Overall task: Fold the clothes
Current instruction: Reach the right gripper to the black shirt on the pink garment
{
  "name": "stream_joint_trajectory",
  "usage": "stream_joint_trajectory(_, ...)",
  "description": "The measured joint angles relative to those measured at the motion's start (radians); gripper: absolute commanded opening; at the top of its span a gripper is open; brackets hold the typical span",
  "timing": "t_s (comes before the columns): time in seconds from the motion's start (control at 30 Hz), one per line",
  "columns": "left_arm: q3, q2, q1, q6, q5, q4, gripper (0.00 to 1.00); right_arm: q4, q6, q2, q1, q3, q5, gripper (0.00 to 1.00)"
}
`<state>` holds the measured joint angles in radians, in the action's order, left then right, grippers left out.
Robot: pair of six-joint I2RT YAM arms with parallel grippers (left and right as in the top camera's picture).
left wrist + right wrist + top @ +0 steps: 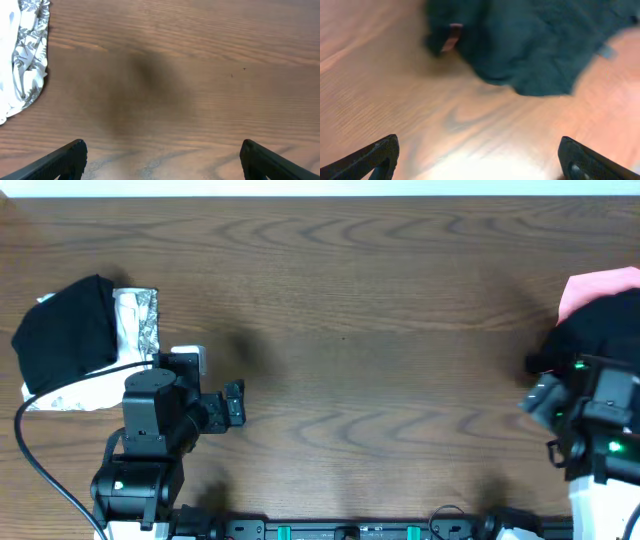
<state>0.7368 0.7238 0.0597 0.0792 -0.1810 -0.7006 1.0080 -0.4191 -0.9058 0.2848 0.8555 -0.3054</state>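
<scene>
My right gripper will grab the black garment by its edge nearest my base. That will pull the crumpled black garment (pixel 605 330) off the salmon-pink one for folding.
A folded black T-shirt (pixel 60 330) lies on a white-grey patterned garment (pixel 137 320) at the table's left; the patterned one's edge shows in the left wrist view (pixel 25 55). At the right edge a crumpled black garment (pixel 605 330) lies on a salmon-pink one (pixel 597 285). The black garment fills the top of the right wrist view (pixel 530 45). My left gripper (pixel 232 405) (pixel 162 157) is open and empty over bare wood, right of the left pile. My right gripper (pixel 542 380) (pixel 479 152) is open and empty, just short of the black garment's edge.
The brown wooden table (pixel 360 310) spans the view. A black cable (pixel 40 465) loops by the left arm's base. A rail with green fittings (pixel 350 530) runs along the front edge.
</scene>
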Motion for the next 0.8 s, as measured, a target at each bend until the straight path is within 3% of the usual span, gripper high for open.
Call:
stream_joint_trajectory(0.33, 0.000, 0.000, 0.000, 0.000, 0.000, 0.000, 0.98, -0.069, -0.013, -0.190, 0.354, 0.000, -0.001, 0.99)
stream_joint_trajectory(0.8, 0.000, 0.000, 0.000, 0.000, 0.000, 0.000, 0.98, -0.196, 0.051, -0.516, 0.498, 0.000, 0.076, 0.99)
